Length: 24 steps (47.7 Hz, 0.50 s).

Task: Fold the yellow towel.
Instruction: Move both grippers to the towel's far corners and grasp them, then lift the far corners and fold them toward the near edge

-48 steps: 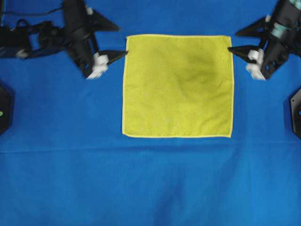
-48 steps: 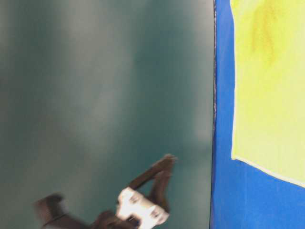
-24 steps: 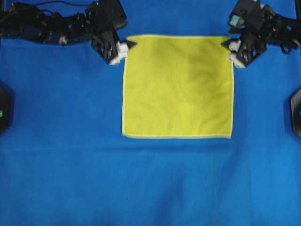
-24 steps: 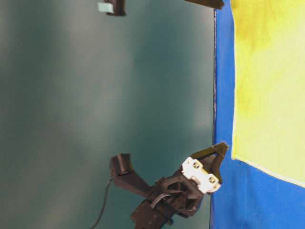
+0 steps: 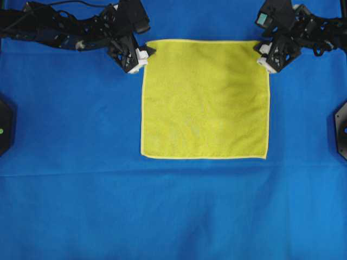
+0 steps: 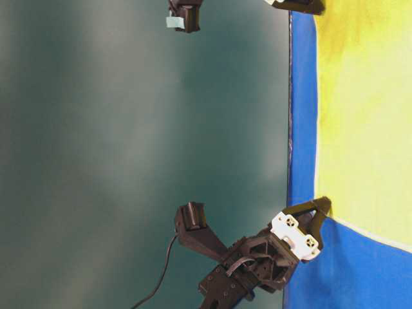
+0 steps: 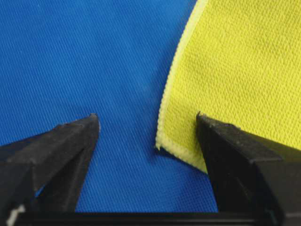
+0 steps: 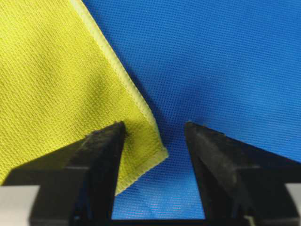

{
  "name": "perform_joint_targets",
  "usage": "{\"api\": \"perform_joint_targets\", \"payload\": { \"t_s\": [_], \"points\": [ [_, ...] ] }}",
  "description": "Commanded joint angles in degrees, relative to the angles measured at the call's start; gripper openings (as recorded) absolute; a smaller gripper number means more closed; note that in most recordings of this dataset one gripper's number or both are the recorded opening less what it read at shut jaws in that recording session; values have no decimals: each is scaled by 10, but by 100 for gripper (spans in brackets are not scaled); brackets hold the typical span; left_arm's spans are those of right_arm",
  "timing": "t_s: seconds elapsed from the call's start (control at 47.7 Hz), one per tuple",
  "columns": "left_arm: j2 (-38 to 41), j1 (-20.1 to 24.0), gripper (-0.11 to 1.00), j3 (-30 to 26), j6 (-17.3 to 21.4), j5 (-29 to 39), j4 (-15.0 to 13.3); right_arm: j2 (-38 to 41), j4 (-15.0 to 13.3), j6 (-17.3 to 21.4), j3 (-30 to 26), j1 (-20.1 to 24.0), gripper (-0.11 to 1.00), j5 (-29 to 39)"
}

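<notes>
The rest of the yellow towel (image 5: 205, 98) lies flat on the blue cloth, so my right gripper will next grab the towel by its hemmed corner (image 5: 259, 45).
The yellow towel (image 5: 205, 98) lies flat and unfolded on the blue cloth (image 5: 162, 206). My left gripper (image 5: 145, 53) is open at the towel's far left corner. In the left wrist view (image 7: 148, 123) that corner (image 7: 162, 143) lies between the two fingers, one finger over the yellow, the other over the blue. My right gripper (image 5: 262, 53) is open at the far right corner. In the right wrist view (image 8: 154, 129) that corner (image 8: 157, 153) sits between the fingers. Neither gripper holds anything. The table-level view shows the towel (image 6: 367, 116) and the left gripper (image 6: 315, 212) down at its corner.
The blue cloth covers the whole table. Black arm bases sit at the left edge (image 5: 5, 124) and the right edge (image 5: 340, 127) in the overhead view. A dark green wall (image 6: 129, 129) fills the rest of the table-level view.
Both grippers swung in from beside the towel to its far corners and came down to the cloth. Over the last half second they only shifted slightly. The towel has not moved.
</notes>
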Motion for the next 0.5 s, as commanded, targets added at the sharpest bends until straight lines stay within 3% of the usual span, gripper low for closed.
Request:
{"api": "perform_joint_targets", "payload": {
  "t_s": [0.0, 0.105, 0.21, 0.315, 0.482],
  "points": [
    [-6, 1, 74, -12, 0, -6, 0, -3, -1, -2, -10, -1, 53, -6],
    [-3, 1, 53, -13, 2, -6, 0, -3, -1, -4, -6, 0, 30, -11],
    [1, 0, 21, -12, 7, -6, -1, -4, -1, -4, -6, 1, 3, -16],
    [1, -6, 1, -11, 19, -3, -1, -4, -1, -4, -6, 1, 2, -18],
    [-6, -8, 1, -11, 25, 11, -1, -14, -1, 4, -7, 1, 2, -16]
  ]
}}
